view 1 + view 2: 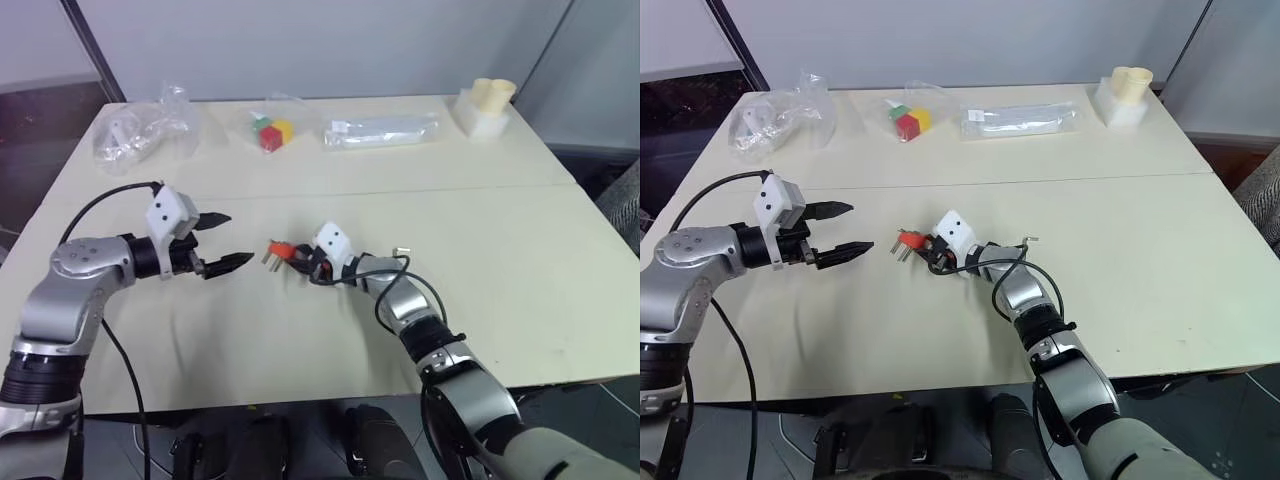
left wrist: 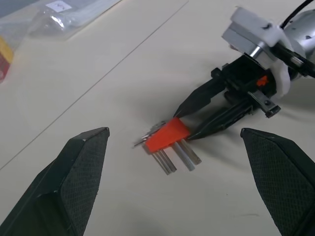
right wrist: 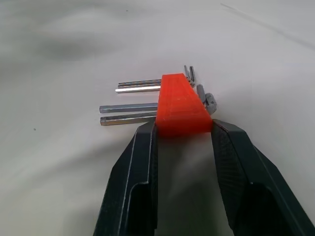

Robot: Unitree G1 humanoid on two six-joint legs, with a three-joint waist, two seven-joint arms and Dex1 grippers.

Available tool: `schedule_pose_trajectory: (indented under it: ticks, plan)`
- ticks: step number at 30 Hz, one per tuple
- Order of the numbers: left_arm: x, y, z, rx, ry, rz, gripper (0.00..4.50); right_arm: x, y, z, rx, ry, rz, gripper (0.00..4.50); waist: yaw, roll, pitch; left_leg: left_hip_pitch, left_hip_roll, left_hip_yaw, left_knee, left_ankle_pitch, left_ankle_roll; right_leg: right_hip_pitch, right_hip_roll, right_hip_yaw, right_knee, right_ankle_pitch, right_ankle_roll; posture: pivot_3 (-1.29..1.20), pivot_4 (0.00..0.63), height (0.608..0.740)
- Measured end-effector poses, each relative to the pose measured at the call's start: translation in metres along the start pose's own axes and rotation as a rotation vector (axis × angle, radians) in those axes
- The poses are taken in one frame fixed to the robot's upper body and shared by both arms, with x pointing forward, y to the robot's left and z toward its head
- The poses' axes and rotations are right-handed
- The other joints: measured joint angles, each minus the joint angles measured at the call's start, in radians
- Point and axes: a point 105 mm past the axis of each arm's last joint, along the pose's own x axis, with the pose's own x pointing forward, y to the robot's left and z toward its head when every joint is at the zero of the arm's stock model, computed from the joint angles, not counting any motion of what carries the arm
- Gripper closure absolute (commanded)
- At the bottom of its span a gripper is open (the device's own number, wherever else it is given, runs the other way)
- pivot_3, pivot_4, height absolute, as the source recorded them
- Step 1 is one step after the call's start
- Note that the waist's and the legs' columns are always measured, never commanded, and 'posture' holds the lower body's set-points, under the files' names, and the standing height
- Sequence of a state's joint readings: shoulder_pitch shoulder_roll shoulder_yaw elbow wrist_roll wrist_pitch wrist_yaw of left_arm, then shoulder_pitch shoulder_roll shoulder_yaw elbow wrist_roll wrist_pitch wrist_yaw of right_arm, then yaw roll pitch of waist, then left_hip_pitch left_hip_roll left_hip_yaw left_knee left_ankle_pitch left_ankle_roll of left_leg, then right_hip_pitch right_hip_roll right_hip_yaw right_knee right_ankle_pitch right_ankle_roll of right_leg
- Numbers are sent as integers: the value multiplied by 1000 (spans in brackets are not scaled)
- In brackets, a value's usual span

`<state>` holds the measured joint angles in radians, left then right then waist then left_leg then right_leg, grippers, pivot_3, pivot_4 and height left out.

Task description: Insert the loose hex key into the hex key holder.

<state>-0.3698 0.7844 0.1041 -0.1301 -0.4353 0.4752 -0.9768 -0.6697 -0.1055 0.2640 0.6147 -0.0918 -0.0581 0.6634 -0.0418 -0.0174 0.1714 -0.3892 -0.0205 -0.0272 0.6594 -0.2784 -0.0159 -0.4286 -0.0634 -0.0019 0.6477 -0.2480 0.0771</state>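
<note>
I need to grip the hex key holder by its loose end with my left gripper next, since my right gripper's fingers cover the holder's thick-key end.
The hex key holder, an orange-red block with several grey keys sticking out of one side, is held just above the pale table near the middle. My right gripper is shut on it, one black finger pressed against each side of the block. The loose hex key is a small grey metal piece lying on the table just right of my right wrist. My left gripper hovers open to the left of the holder, pointing at it with a gap between. Its wide-spread fingers frame the holder in the left wrist view.
Along the far side of the table lie a crumpled clear bag, a bag with red, green and yellow cubes, a long clear packet and a white stand with cream cylinders. Black cables trail from both wrists.
</note>
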Motion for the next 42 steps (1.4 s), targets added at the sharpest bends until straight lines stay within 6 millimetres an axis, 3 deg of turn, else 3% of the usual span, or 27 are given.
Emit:
schedule_pose_trajectory:
  ticks: [6,9,17,21,27,33,38,42]
  plan:
    - [9,2,5,-26,-56,0,0,-34,-29,8,-303,-6,-98,3487,23,0,1,-1,-1,0,1,0,0,0,-1,0,0,0,0,0,150,740]
    - [19,3,10,-45,-100,-14,0,-41,-31,30,-424,-89,-133,3487,21,0,1,-1,-1,0,1,0,0,0,1,0,0,0,0,0,150,740]
    - [44,9,20,-79,-172,-73,0,-78,-32,88,-943,-298,-217,3487,26,0,1,-1,-1,1,2,0,0,0,3,-1,0,0,0,0,150,740]
    - [53,10,40,-77,-234,-127,0,-92,-23,109,-1203,-397,-211,3487,27,-1,1,-2,-1,1,2,0,0,0,3,-1,0,0,0,0,150,740]
    - [58,6,52,-171,-274,-226,0,-106,-25,116,-1406,-451,-202,3487,24,-1,1,-2,-1,1,2,0,0,0,3,-1,0,0,0,0,150,740]
    - [51,-1,49,-248,-238,-320,0,-103,-19,110,-1423,-497,-165,3487,20,-1,1,-1,0,1,2,1,0,0,5,0,0,0,0,0,150,740]
    - [44,-16,66,-214,-274,-416,0,-92,-3,98,-1443,-523,-56,3487,25,-1,1,-2,-1,1,3,1,0,0,4,0,0,0,0,0,150,740]
    - [41,-22,70,-203,-279,-435,0,-91,-6,94,-1434,-520,-43,3487,24,-1,1,-2,-1,1,3,1,-1,0,4,0,0,0,0,0,150,740]
